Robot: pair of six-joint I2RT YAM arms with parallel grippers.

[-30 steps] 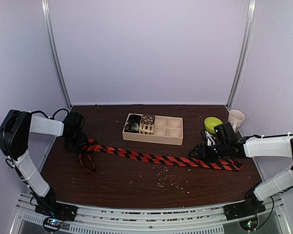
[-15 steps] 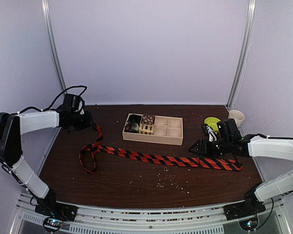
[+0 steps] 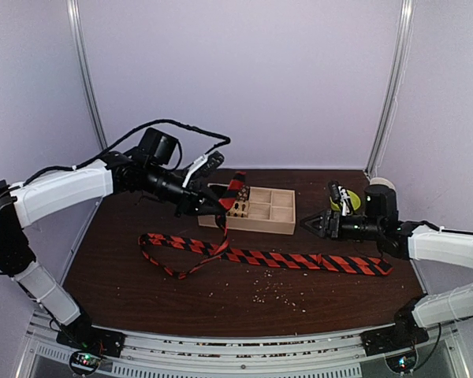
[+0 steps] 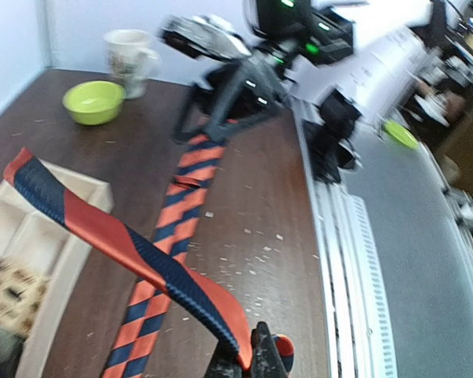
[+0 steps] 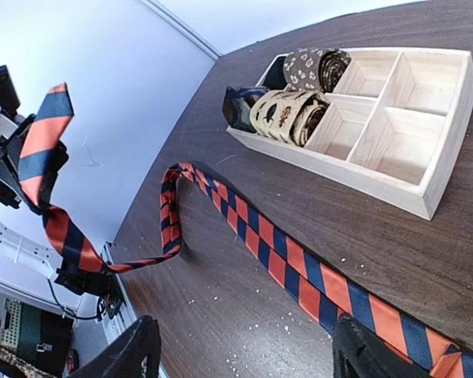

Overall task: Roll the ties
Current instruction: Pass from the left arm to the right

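Note:
Next, my right gripper takes hold of the tie by its narrow end where it sticks out past my left gripper, to fold it back along the wide part.
The tie, striped red-orange and black, lies across the brown table, with a loop at its left. My left gripper is shut on its narrow end and holds it in the air just in front of the wooden tray. In the left wrist view the tie rises from my pinched left gripper. My right gripper hovers open above the tie's wide right part. In the right wrist view the tie passes below and between the spread fingers, untouched.
The tray holds small patterned fabric rolls in its left compartments. A green bowl and a mug stand at the back right. Pale crumbs are scattered near the front middle.
My left gripper shut on the tie's narrow end, then swung from the far left toward the tray, lifting that end. My right gripper rose off the tie and opened wider.

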